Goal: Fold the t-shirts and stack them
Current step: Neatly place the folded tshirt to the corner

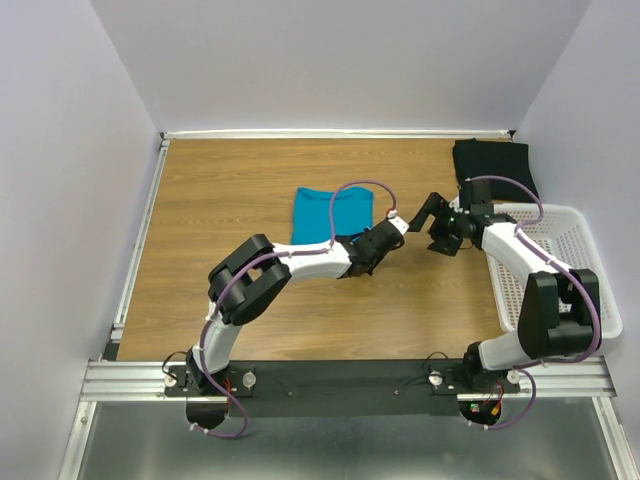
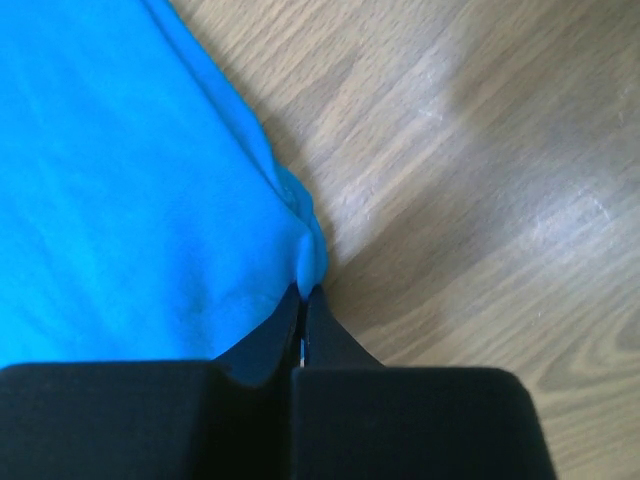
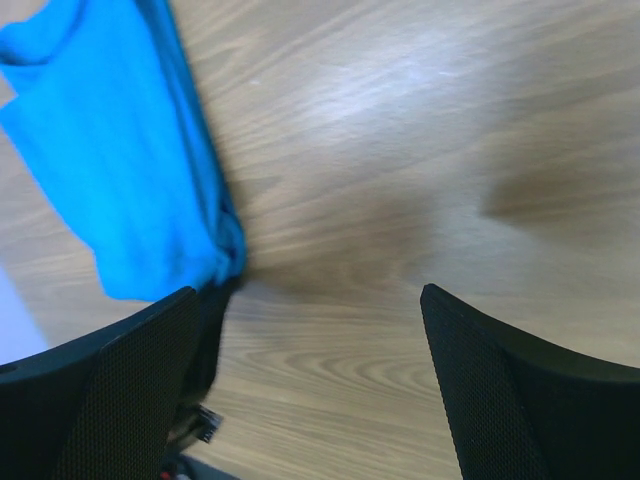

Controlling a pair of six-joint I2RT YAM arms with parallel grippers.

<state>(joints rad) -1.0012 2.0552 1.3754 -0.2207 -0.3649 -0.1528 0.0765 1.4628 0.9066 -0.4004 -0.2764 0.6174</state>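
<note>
The folded teal-blue t-shirt has to be stacked on the black one, so my right gripper next needs to grab it, layers together, by its edge facing the black t-shirt [image 1: 492,165].
The teal-blue t-shirt [image 1: 332,213] lies folded on the wooden table [image 1: 230,200] at the middle. My left gripper [image 1: 358,242] is at its near right corner, and in the left wrist view the gripper [image 2: 303,290] is shut on a small bunched fold of the shirt's edge [image 2: 120,180]. The black t-shirt [image 1: 492,165] lies folded at the back right corner. My right gripper [image 1: 434,222] is open and empty over bare wood just right of the teal shirt [image 3: 120,150]. Its jaws [image 3: 305,292] stand wide apart.
A white perforated basket [image 1: 572,262] stands at the right edge, beside my right arm. Pale walls close in the table at the back and sides. A metal rail runs along the near edge [image 1: 350,375].
</note>
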